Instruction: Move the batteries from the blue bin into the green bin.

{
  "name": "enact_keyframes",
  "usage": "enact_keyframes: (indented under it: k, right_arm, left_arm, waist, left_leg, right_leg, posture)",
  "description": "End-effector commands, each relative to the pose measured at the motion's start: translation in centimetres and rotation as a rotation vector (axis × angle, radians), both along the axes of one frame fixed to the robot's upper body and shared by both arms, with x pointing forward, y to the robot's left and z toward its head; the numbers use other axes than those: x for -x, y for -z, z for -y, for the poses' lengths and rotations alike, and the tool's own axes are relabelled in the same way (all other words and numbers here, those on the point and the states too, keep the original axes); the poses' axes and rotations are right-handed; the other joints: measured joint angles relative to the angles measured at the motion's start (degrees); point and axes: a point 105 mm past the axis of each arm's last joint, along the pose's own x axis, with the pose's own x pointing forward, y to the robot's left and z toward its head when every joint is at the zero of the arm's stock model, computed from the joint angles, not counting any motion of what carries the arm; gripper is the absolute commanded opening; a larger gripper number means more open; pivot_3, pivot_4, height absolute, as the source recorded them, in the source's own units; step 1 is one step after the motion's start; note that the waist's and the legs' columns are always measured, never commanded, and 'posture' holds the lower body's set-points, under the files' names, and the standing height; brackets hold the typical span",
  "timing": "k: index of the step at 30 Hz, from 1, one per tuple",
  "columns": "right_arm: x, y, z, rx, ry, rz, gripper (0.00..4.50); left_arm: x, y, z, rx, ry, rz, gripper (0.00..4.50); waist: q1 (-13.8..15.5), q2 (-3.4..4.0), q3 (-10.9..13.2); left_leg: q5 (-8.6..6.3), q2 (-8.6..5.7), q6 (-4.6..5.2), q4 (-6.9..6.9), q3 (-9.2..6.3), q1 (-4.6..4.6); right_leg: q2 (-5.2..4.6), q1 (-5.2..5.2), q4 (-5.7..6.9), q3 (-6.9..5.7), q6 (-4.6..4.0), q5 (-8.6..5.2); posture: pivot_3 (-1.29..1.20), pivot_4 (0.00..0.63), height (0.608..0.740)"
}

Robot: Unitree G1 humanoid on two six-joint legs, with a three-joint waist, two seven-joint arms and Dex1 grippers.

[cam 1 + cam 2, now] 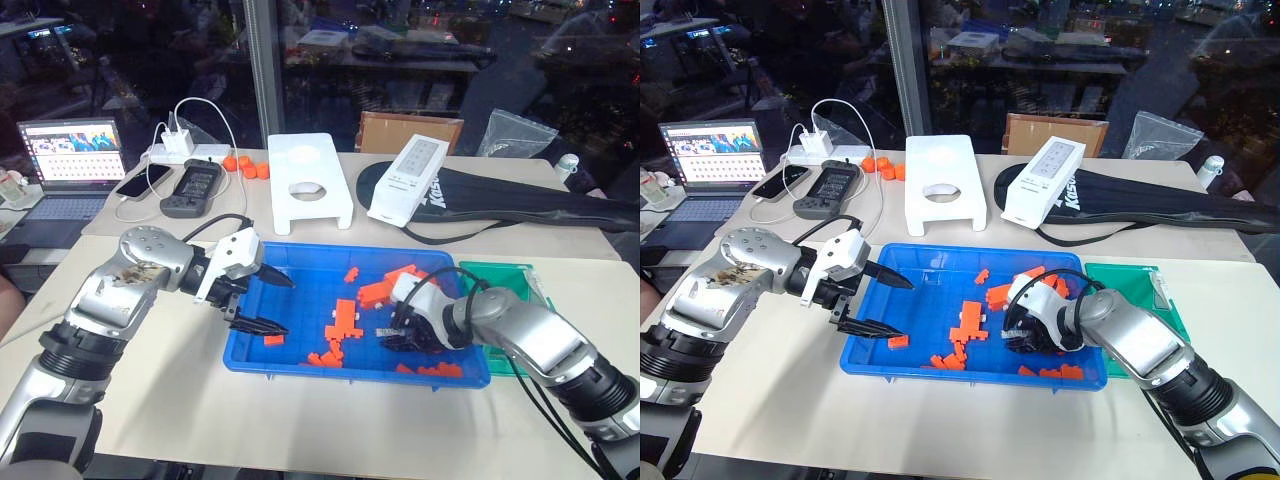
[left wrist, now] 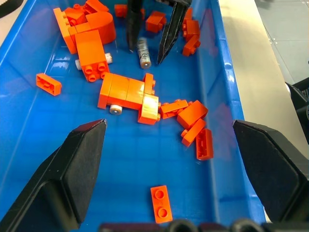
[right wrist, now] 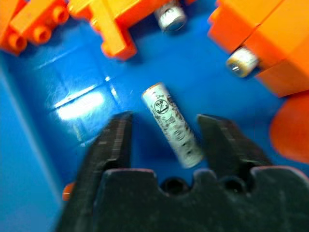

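The whitish battery should be grabbed by its long sides with my right gripper next, so it can be moved into the green bin (image 1: 495,272).
The blue bin (image 1: 300,364) lies in the middle of the table, strewn with orange toy bricks (image 1: 345,318). My right gripper (image 1: 392,336) reaches down into its right half, fingers open on either side of a silvery battery (image 3: 172,125) lying flat on the bin floor, with narrow gaps both sides. The same battery (image 2: 143,53) shows between those fingers in the left wrist view. Two more battery ends (image 3: 171,14) (image 3: 241,61) poke out from under bricks. My left gripper (image 1: 286,305) hovers open over the bin's left end, holding nothing. The green bin (image 1: 495,272) sits just right of the blue one.
Behind the bins are a white stand (image 1: 308,180), a white box (image 1: 408,180) and a black bag (image 1: 520,200). At the far left are a laptop (image 1: 70,150), a handheld device (image 1: 192,190), chargers with cables and some orange balls (image 1: 245,165).
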Motion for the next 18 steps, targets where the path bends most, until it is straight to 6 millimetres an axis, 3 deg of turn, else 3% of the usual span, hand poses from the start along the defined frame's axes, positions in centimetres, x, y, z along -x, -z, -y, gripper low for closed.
enact_keyframes:
  k: [1,3,6,10,15,18]
  right_arm:
    - [0.3,-4.0,0.1,-0.072,-0.032,0.081,0.67]
    - [0.5,-6.5,0.4,-0.118,-0.042,0.133,0.28]
    - [0.4,-9.6,1.5,-0.156,-0.011,0.205,0.28]
    - [-0.2,-12.8,6.6,-0.066,0.149,0.305,0.28]
    - [-1.1,-12.5,14.8,0.083,0.499,0.335,0.28]
    - [-1.1,-11.3,15.2,0.057,0.551,0.299,0.28]
  left_arm:
    - [0.2,-0.9,-0.1,0.004,0.010,0.020,4.50]
    - [0.2,-1.1,-0.1,0.010,0.016,0.014,4.50]
    - [0.0,-1.2,0.2,0.020,0.023,0.019,4.50]
    - [-0.3,-1.3,0.6,0.029,0.040,0.022,4.50]
    - [-0.6,-1.1,1.3,0.035,0.055,0.024,4.50]
    - [-0.8,-0.6,1.5,0.015,0.063,0.031,4.50]
  waist:
    - [0.02,0.01,0.00]
    - [0.10,0.05,0.02]
    - [0.16,0.05,0.02]
    - [0.83,0.06,0.02]
    - [1.30,0.05,0.00]
    - [1.03,0.24,-0.10]
  left_leg:
    - [0.00,0.00,0.00,0.00,0.00,-0.01]
    - [0.00,0.00,0.00,0.00,0.00,-0.04]
    - [0.00,0.00,0.00,0.01,-0.01,-0.02]
    - [-0.01,0.00,0.00,0.03,0.00,-0.01]
    - [-0.04,0.00,0.05,0.06,0.01,0.00]
    - [-0.04,-0.01,0.06,0.10,0.02,-0.01]
  right_leg:
    - [0.00,0.00,0.00,0.00,0.00,0.00]
    - [0.00,-0.01,0.00,0.00,0.00,0.00]
    - [0.00,0.02,-0.01,-0.02,0.00,0.00]
    - [-0.01,0.04,-0.04,-0.03,0.01,0.00]
    - [-0.02,0.05,-0.11,-0.03,-0.02,0.01]
    - [-0.02,0.03,-0.07,-0.02,-0.09,0.06]
  posture:
    - [0.00,0.150,0.731]
    - [0.00,0.150,0.731]
    - [0.00,0.150,0.731]
    - [0.00,0.150,0.731]
    - [0.00,0.150,0.731]
    - [0.00,0.150,0.731]
